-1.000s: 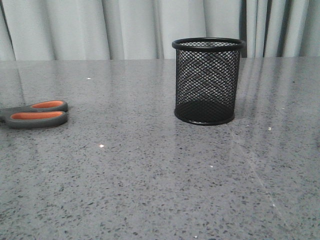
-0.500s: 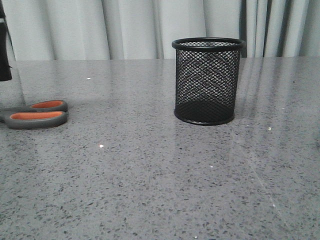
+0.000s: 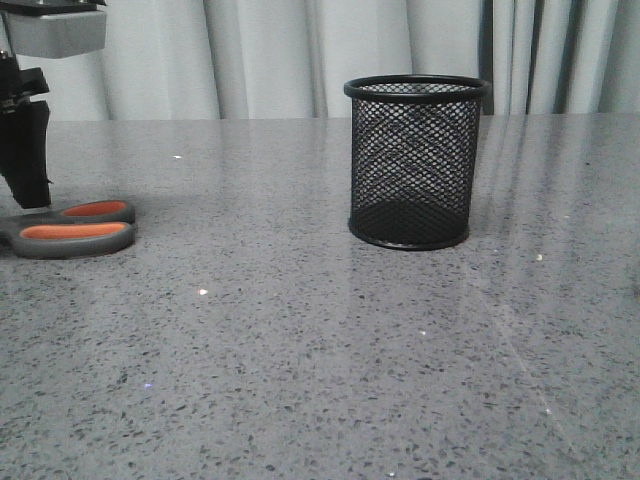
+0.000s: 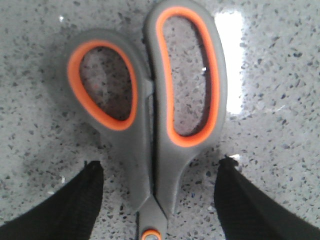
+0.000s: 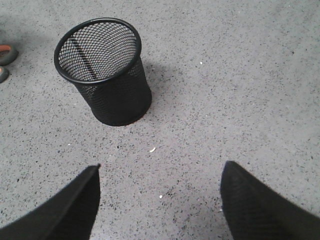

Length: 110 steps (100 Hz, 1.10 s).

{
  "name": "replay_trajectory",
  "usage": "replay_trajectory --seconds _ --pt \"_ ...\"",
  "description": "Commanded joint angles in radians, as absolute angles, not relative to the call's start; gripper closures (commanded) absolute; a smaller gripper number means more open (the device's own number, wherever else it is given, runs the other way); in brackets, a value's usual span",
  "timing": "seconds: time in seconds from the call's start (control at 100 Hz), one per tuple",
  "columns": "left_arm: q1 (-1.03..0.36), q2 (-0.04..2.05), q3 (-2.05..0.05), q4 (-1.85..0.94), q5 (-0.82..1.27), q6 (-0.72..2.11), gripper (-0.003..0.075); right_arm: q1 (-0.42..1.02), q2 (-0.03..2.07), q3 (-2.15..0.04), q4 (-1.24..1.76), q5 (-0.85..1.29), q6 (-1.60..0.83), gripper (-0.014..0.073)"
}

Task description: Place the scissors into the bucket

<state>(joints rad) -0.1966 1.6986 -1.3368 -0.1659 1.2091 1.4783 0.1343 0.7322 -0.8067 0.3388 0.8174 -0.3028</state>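
Note:
My left gripper should close on the scissors now, because my fingers are beside the handle neck (image 4: 154, 172), low over the table. Closing now would hold the scissors.
The scissors (image 3: 72, 240), dark grey handles lined orange, lie flat on the table at the far left. In the left wrist view the scissors (image 4: 149, 125) fill the frame. My left gripper (image 4: 160, 167) is open, with one finger on each side of the handle neck just above the pivot, not touching. It shows at the far left of the front view (image 3: 28, 195), low over the scissors. The bucket (image 3: 412, 165), a black wire-mesh cup, stands upright and empty at centre right. My right gripper (image 5: 161, 167) is open and empty, above the table in front of the bucket (image 5: 102, 75).
The grey speckled stone table (image 3: 300, 380) runs back to pale curtains (image 3: 260, 55). The scissor handle ends show at the edge of the right wrist view (image 5: 5, 55). Nothing else stands on the table.
My left gripper has come down into the front view at the far left, to just above the scissors. The scissors and the bucket have not moved.

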Motion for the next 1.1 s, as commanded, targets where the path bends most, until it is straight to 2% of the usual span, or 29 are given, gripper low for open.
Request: replay_trajectory --seconds 0.0,0.53,0.6,0.74,0.81,0.88,1.09 --pt "-0.203 1.67 -1.369 -0.192 1.211 1.484 0.0281 0.136 0.734 -0.843 0.346 0.764 -0.313 0.0138" --pt "-0.203 1.705 -1.369 -0.195 1.203 1.488 0.0289 0.136 0.734 -0.843 0.346 0.764 -0.313 0.0138" --pt "-0.203 1.705 -1.369 -0.195 1.215 1.495 0.0339 0.14 0.734 -0.843 0.346 0.764 -0.313 0.0138" --pt "-0.203 1.705 -1.369 -0.199 1.232 1.509 0.0516 0.142 0.734 -0.843 0.346 0.764 -0.313 0.0138" --pt "-0.203 1.705 -1.369 -0.202 1.24 1.509 0.0575 0.142 0.734 -0.843 0.346 0.764 -0.313 0.0138" --pt "-0.203 1.705 -1.369 -0.202 1.245 1.509 0.0596 0.142 0.734 -0.843 0.346 0.764 -0.313 0.0138" --pt "-0.203 1.691 -1.369 -0.206 1.245 1.509 0.0596 0.142 0.734 -0.843 0.346 0.764 -0.313 0.0138"
